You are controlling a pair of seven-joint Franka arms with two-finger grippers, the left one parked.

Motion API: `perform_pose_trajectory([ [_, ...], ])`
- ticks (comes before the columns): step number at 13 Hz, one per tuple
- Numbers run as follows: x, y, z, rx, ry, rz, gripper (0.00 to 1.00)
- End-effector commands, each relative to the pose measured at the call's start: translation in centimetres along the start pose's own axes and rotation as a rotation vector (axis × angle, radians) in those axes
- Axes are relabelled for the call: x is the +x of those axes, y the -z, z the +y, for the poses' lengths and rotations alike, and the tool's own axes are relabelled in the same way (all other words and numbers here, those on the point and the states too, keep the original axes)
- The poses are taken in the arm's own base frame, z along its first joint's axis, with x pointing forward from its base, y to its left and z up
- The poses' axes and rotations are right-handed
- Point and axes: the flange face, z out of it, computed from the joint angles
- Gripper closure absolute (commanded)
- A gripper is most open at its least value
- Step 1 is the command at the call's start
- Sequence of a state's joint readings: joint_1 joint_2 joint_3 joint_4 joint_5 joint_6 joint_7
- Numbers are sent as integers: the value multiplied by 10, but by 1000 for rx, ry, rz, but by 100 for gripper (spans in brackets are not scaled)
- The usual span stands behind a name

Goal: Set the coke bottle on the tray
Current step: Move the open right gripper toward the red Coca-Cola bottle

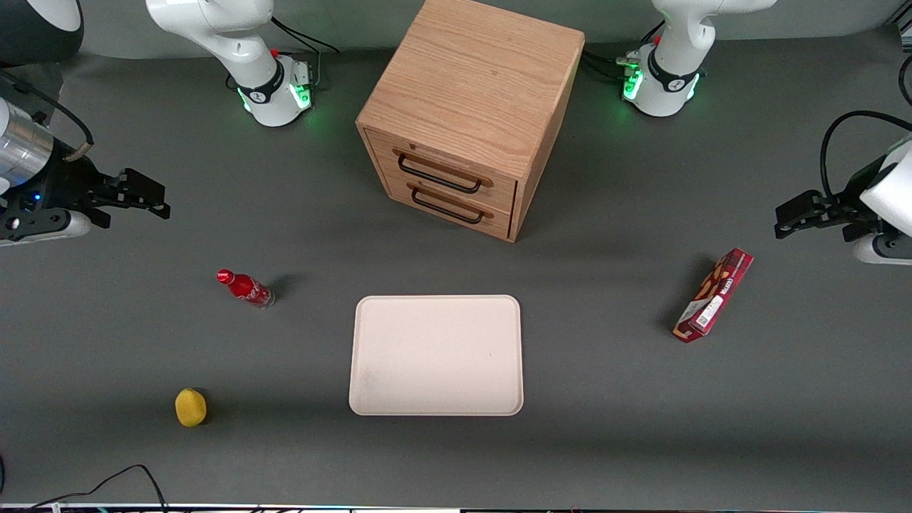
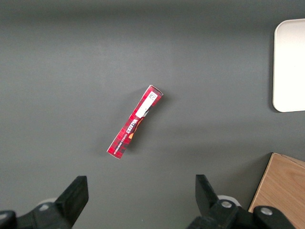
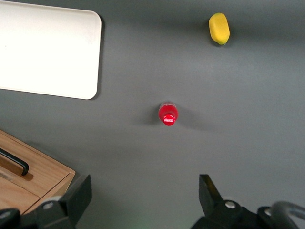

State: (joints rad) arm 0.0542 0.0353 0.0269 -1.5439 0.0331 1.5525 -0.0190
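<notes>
My gripper grabs the coke bottle by its red cap (image 1: 225, 276) next, to place it on the cream tray (image 1: 437, 355).
The coke bottle (image 1: 246, 288) is small and red with a red cap. It stands on the dark table toward the working arm's end, beside the tray and apart from it. The right wrist view shows it from above, cap up (image 3: 168, 114). The tray (image 1: 436, 355) is a large cream rectangle with nothing on it, nearer the front camera than the cabinet. It also shows in the right wrist view (image 3: 47, 52) and the left wrist view (image 2: 290, 62). My gripper (image 1: 158, 199) is open and empty, raised above the table, farther from the front camera than the bottle. Its fingers (image 3: 78, 191) frame bare table.
A wooden drawer cabinet (image 1: 470, 114) with two closed drawers stands at mid-table, and its corner shows in the right wrist view (image 3: 28, 176). A yellow lemon (image 1: 191, 407) lies nearer the front camera than the bottle. A long red snack box (image 1: 714, 296) lies toward the parked arm's end.
</notes>
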Motion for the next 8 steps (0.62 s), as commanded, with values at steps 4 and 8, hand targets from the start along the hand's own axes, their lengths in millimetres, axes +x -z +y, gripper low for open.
perform_pose_trajectory([
  [4,6,11,2,-14,-26,7,0],
  [8,8,-6,32,5,-69,-29,0],
])
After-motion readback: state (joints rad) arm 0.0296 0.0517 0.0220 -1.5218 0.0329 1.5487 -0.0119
